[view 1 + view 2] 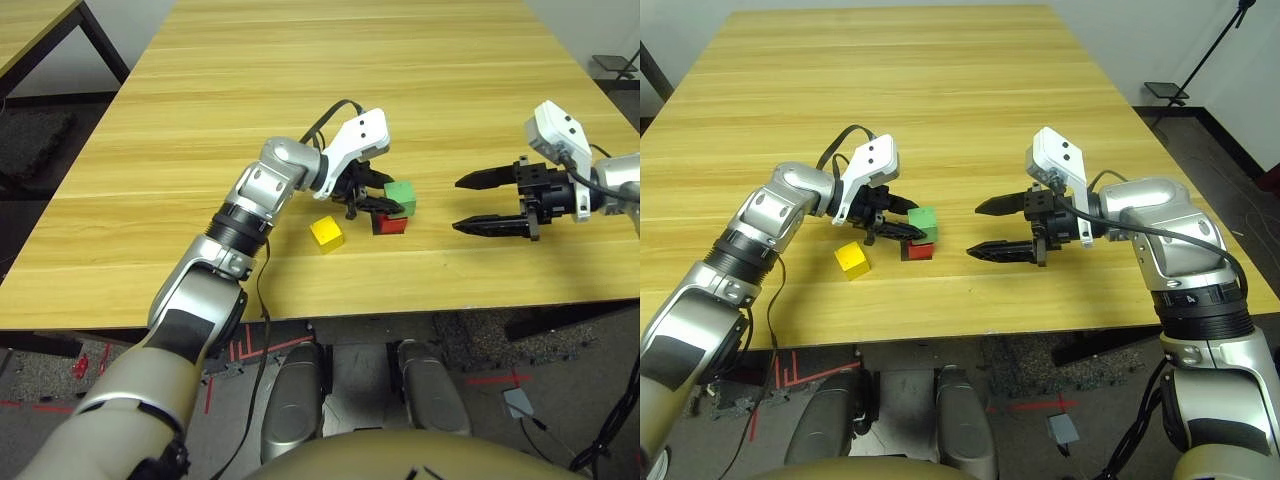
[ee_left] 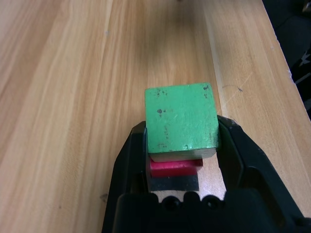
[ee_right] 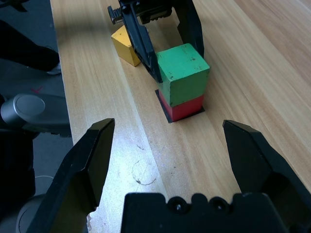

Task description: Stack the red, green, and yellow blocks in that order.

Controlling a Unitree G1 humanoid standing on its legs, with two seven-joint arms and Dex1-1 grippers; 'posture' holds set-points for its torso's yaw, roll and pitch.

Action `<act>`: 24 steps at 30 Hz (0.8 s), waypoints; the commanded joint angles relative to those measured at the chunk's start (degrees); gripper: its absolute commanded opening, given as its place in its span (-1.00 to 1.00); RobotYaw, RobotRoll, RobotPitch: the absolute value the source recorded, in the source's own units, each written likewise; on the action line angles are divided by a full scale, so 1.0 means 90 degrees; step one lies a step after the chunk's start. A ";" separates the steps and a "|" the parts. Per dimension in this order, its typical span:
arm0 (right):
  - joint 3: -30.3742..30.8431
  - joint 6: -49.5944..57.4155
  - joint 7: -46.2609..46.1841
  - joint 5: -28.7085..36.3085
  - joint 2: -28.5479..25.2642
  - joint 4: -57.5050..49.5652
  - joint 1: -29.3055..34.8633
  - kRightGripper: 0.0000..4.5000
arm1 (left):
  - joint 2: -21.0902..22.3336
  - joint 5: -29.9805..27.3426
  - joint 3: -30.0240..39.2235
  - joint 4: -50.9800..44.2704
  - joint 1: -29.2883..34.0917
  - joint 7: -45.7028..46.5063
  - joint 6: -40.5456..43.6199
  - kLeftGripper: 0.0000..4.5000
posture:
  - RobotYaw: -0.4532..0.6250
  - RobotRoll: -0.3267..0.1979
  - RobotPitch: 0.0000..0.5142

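Note:
The green block's lower edge sits on the red block (image 1: 391, 225), so it is time for my left gripper to open now, and the green block would stand there.
The green block (image 1: 400, 196) rests on the red block (image 1: 391, 225), slightly offset, and the red one stands on a flat black square patch (image 3: 165, 115) near the table's front middle. My left gripper (image 1: 385, 197) reaches in from the left and is shut on the green block (image 2: 181, 118), one black finger (image 2: 132, 150) against each side. The yellow block (image 1: 327, 232) lies on the table just left of the stack, beside my left wrist. My right gripper (image 1: 470, 203) hovers to the right of the stack, open wide with nothing between its fingers, pointing at the blocks.
The wooden table (image 1: 330, 90) stretches far back behind the blocks. Its front edge (image 1: 400, 310) runs close below the stack. A black cable (image 1: 330, 115) loops over my left wrist. A second table (image 1: 30, 30) stands at the far left.

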 commanded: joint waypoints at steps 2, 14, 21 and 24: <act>0.0012 0.0057 -0.0029 0.0050 -0.0039 -0.0056 -0.0135 1.00 | 0.0045 0.0097 -0.0010 -0.0107 0.0083 0.0010 -0.0036 -0.09 | 0.05 0.07 -0.58; -0.0005 0.0121 -0.0045 0.0104 -0.0073 -0.0103 -0.0114 1.00 | 0.0038 0.0159 -0.0045 -0.0077 0.0101 0.0035 -0.0130 -0.09 | 0.04 0.07 -0.59; 0.0000 0.0114 -0.0054 0.0085 -0.0067 -0.0053 -0.0139 1.00 | 0.0034 0.0178 -0.0060 -0.0168 0.0179 0.0043 -0.0097 0.23 | 0.05 0.07 -0.59; 0.0004 0.0103 -0.0056 0.0080 -0.0057 -0.0032 -0.0151 1.00 | 0.0033 0.0172 -0.0040 -0.0229 0.0199 0.0080 -0.0049 0.65 | 0.05 0.07 -0.59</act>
